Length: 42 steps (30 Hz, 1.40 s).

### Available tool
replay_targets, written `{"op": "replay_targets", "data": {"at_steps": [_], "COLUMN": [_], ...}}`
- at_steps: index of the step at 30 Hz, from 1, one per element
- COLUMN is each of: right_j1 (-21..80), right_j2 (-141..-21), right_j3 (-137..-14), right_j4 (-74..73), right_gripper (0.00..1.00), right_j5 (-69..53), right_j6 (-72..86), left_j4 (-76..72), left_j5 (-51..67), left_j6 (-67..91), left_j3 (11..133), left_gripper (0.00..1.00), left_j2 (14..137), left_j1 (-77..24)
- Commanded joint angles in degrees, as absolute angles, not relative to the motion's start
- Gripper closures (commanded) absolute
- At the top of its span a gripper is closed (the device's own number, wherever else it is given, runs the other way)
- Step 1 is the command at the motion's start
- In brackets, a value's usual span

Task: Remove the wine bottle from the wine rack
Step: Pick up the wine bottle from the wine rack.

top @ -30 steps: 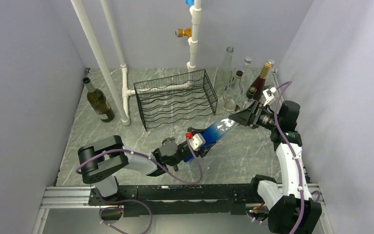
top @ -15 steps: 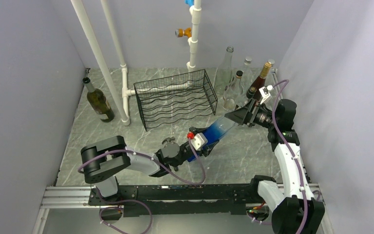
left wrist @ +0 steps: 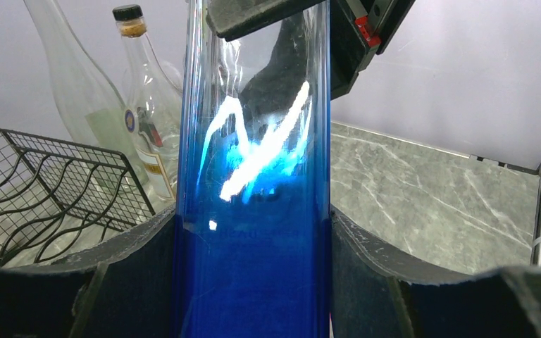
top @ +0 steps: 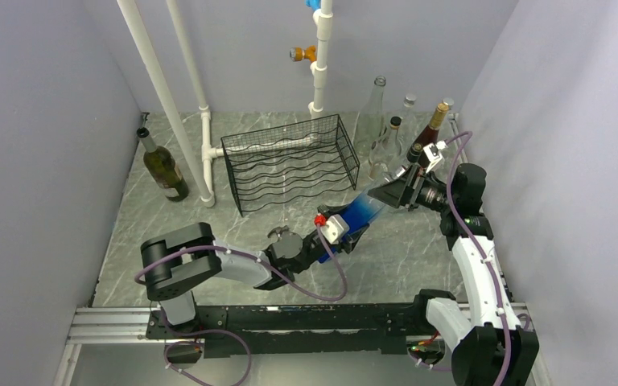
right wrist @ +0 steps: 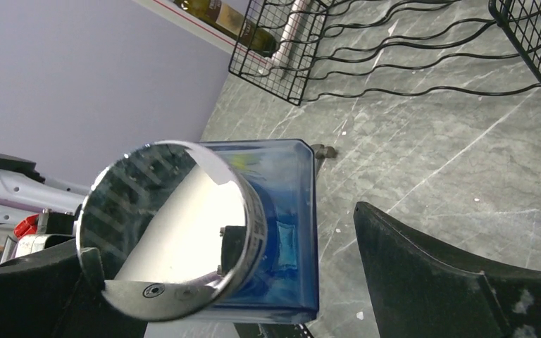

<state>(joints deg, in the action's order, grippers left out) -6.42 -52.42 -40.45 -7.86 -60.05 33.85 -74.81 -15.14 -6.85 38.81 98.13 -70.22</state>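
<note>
I should close my right gripper on the bottle now, because my fingers reach past the glass's upper end, one in front and one behind.
The wine bottle (top: 360, 213), square blue glass with a shiny metal cap (right wrist: 162, 218), hangs tilted above the table in front of the wine rack (top: 290, 165). My left gripper (top: 339, 233) is shut on its lower body; in the left wrist view both pads (left wrist: 366, 267) press against the blue glass (left wrist: 253, 141). My right gripper (top: 388, 193) stands open around the cap end. In the right wrist view its right finger (right wrist: 437, 274) is well clear of the bottle (right wrist: 289, 211). The black wire rack (right wrist: 394, 49) holds no bottle.
A dark green bottle (top: 161, 165) stands at the back left beside white pipes (top: 205, 153). Several clear and dark bottles (top: 386, 137) stand at the back right, close behind my right gripper; two of them (left wrist: 148, 105) show in the left wrist view. Walls close in on both sides.
My right gripper's open jaws have moved farther over the bottle's cap end and shifted slightly left. The left arm has carried the bottle a little to the right and away from the near edge.
</note>
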Motion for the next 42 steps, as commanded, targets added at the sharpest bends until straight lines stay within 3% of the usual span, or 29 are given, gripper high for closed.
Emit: {"op": "replay_targets", "data": {"at_steps": [1, 4, 6, 12, 13, 15, 22, 28, 36, 42], "right_j1": [-5.93, -5.85, -5.8, -5.89, -6.01, -6.34, -8.09, -9.32, -10.34, -10.7], "right_j2": [-51.73, -51.55, -51.39, -51.05, -50.93, -50.81, -49.48, -48.54, -47.03, -45.24], "right_j3": [-39.88, -39.75, -39.8, -41.28, -41.82, -42.62, -42.55, -42.24, -42.12, -45.69], "right_j4": [-5.45, -5.35, -5.28, -6.16, -6.97, -8.07, -7.61, -7.12, -8.53, -17.96], "right_gripper": [0.01, 0.08, 0.19, 0.83, 0.91, 0.99, 1.0, 1.0, 1.0, 1.0], "right_j5": [-59.9, -59.56, -59.57, -59.99, -59.72, -59.51, -59.63, -60.05, -59.31, -55.89], "right_j6": [32.79, 32.21, 31.64, 28.77, 28.01, 27.0, 27.26, 27.15, 24.86, 13.86], "left_j4": [-87.28, -86.86, -86.8, -87.07, -86.92, -86.65, -86.65, -85.0, -83.18, -76.61], "left_j5": [-15.31, -15.29, -15.48, -15.55, -15.48, -14.84, -13.75, -12.89, -11.38, -11.66], "left_j6": [-7.56, -7.67, -7.62, -6.62, -6.3, -5.46, -2.59, -0.38, 4.09, 4.67], "left_j3": [43.77, 44.18, 44.21, 43.95, 43.87, 43.64, 42.66, 42.29, 40.64, 37.55], "left_gripper": [1.0, 1.0, 1.0, 1.0, 1.0, 0.88, 0.47, 0.23, 0.08, 0.0], "left_j2": [96.93, 97.15, 97.28, 97.65, 97.69, 97.88, 99.45, 99.99, 100.01, 94.33], "left_j1": [-70.84, -71.01, -71.1, -71.19, -71.24, -71.19, -71.26, -71.37, -71.45, -71.46]}}
